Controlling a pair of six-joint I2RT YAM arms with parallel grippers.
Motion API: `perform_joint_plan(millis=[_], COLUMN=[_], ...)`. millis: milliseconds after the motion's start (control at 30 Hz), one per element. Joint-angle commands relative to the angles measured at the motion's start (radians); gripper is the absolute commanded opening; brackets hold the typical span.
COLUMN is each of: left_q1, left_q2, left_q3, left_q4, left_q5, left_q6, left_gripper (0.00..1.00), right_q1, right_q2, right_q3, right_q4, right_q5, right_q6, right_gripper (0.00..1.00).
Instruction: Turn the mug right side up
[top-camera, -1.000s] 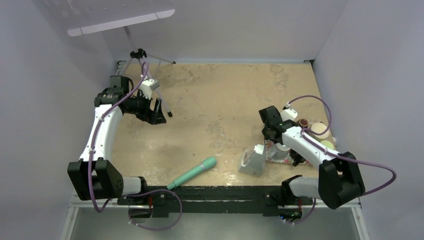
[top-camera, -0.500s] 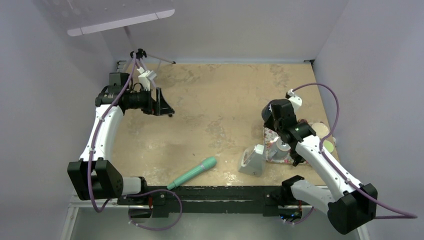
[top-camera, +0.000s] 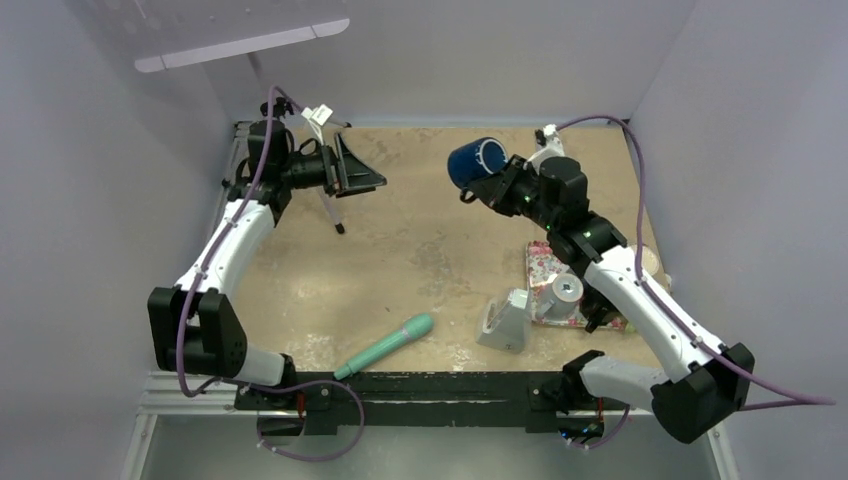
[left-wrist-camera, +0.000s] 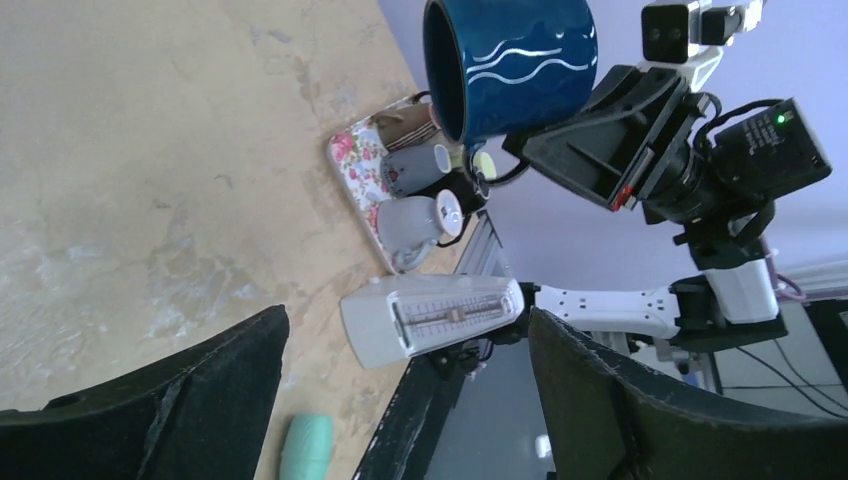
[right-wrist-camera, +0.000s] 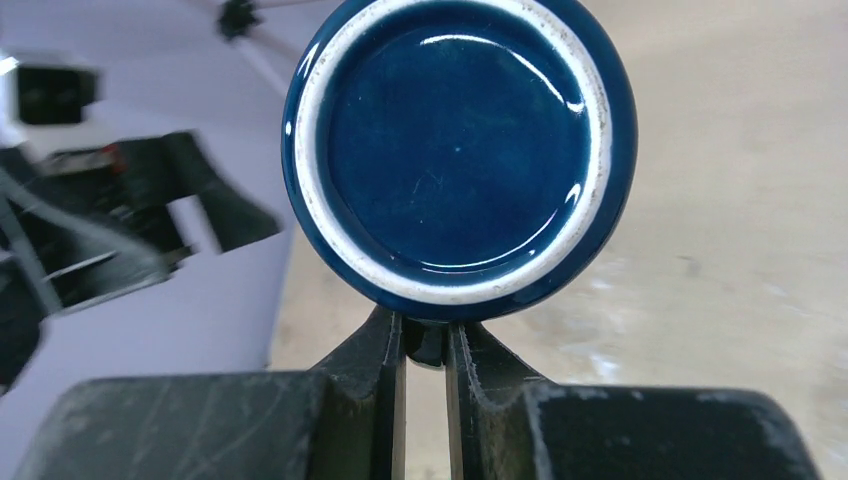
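Note:
The mug's rim at its opening (top-camera: 453, 169) (left-wrist-camera: 457, 74) is the part my left gripper will grab next, to set the mug upright with its base free.
The mug (top-camera: 476, 160) is dark blue with white wavy lines and hangs in the air over the back middle of the table. It lies on its side, mouth toward the left arm (left-wrist-camera: 515, 60) and base toward the right wrist camera (right-wrist-camera: 458, 150). My right gripper (top-camera: 488, 188) is shut on the mug's handle, with the handle pinched between its fingertips (right-wrist-camera: 425, 335). My left gripper (top-camera: 362, 170) is open and empty, also raised, a short way left of the mug and pointing at it (left-wrist-camera: 405, 320).
A floral tray (top-camera: 541, 268) at the right holds a grey cup (top-camera: 566, 292) and other cups. A white metronome (top-camera: 505, 320) stands near the front, and a teal handle (top-camera: 385, 347) lies left of it. A small tripod (top-camera: 330, 205) stands below the left gripper.
The right arm rose from the tray and swung to the back centre, and the mug now shows in its jaws. The left arm moved back and right, and its jaws spread wider.

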Motion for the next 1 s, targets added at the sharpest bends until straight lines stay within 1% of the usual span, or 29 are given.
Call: perform_joint_plan(millis=[0, 167, 267, 400, 467, 633, 767, 800, 833, 933, 967], left_q1=[-0.044, -0.063, -0.083, -0.092, -0.093, -0.127, -0.15, -0.15, -0.149, -0.145, -0.142], left_q2=[0.058, 0.141, 0.171, 0.178, 0.174, 0.161, 0.165, 0.165, 0.167, 0.167, 0.166], left_q3=[-0.035, -0.058, -0.049, -0.091, -0.095, -0.124, -0.125, -0.121, -0.113, -0.082, -0.073], left_q4=[0.391, 0.728, 0.779, 0.945, 0.976, 0.975, 0.959, 0.965, 0.974, 0.994, 0.989], left_q5=[0.036, 0.011, 0.009, -0.003, -0.002, -0.008, -0.018, -0.019, -0.016, 0.003, 0.01], left_q6=[-0.338, -0.598, -0.649, -0.765, -0.792, -0.817, -0.826, -0.832, -0.841, -0.861, -0.857], left_gripper=[0.93, 0.92, 0.88, 0.82, 0.81, 0.75, 0.64, 0.59, 0.5, 0.09, 0.0], right_q1=[0.057, 0.09, 0.107, 0.117, 0.12, 0.133, 0.149, 0.154, 0.157, 0.158, 0.157], right_q2=[0.032, 0.075, 0.103, 0.138, 0.15, 0.195, 0.248, 0.259, 0.268, 0.275, 0.271], right_q3=[0.04, 0.044, 0.056, 0.065, 0.073, 0.105, 0.096, 0.093, 0.084, 0.057, 0.053], right_q4=[0.347, 0.453, 0.476, 0.492, 0.494, 0.515, 0.601, 0.616, 0.629, 0.627, 0.609], right_q5=[-0.192, -0.241, -0.253, -0.253, -0.252, -0.269, -0.313, -0.32, -0.328, -0.333, -0.327], right_q6=[0.119, 0.194, 0.208, 0.223, 0.222, 0.218, 0.263, 0.271, 0.278, 0.28, 0.271], right_gripper=[0.0, 0.0, 0.0, 0.0, 0.0, 0.0, 0.0, 0.0, 0.0, 0.0, 0.0])
